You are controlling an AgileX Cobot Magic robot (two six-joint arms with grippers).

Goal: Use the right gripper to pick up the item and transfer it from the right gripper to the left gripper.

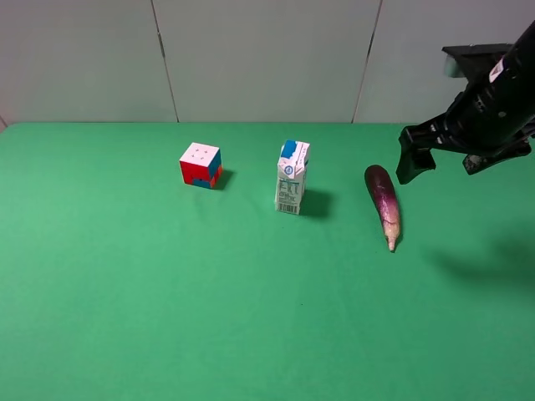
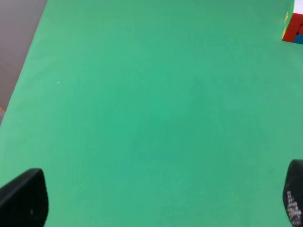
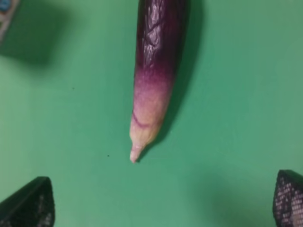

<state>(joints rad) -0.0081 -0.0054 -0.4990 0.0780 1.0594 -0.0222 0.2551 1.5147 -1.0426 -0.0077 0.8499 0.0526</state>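
Observation:
Next, my right gripper grips the eggplant by its pale pointed stem end [image 1: 391, 236], leaving the eggplant's dark purple end [image 1: 377, 177] free for my left gripper.
The eggplant [image 1: 382, 200] lies flat on the green table, right of centre, its pale pointed stem end toward the front. In the right wrist view the eggplant [image 3: 156, 71] is seen from above, dark purple fading to tan. My right gripper [image 1: 439, 167] hangs open in the air to the right of the eggplant and above it, touching nothing. In its wrist view the right gripper [image 3: 158, 208] has its fingertips [image 3: 28, 205] spread wide past the stem tip. My left gripper [image 2: 158, 201] is open and empty over bare cloth. It is out of the exterior high view.
A white-and-blue milk carton [image 1: 292, 177] stands upright left of the eggplant; its corner also shows in the right wrist view [image 3: 4, 9]. A red, white and blue puzzle cube [image 1: 201, 164] sits further left and also shows in the left wrist view [image 2: 293, 26]. A grey wall runs behind the table.

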